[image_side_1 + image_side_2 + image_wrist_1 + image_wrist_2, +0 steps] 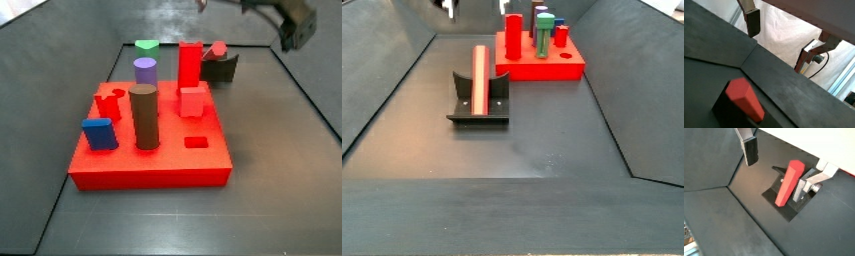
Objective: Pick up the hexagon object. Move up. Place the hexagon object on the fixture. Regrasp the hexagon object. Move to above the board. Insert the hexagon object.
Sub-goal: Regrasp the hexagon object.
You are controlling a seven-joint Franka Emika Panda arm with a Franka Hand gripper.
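Observation:
The gripper grips the hexagon object by its long salmon-red body next, to carry the object over and insert it into the board.
The hexagon object is a long salmon-red rod lying along the fixture, a dark L-shaped block on the floor in front of the board. In a wrist view the hexagon object rests on the fixture below my fingers. My gripper hangs well above it, open, with nothing between the fingers. In a side view the gripper shows at the upper edge. From the far side, the gripper is high above the fixture, where the rod's end pokes up.
The red board carries a brown cylinder, a purple cylinder, a tall red square post, a blue block and a pinkish block. Dark sloping walls enclose the floor.

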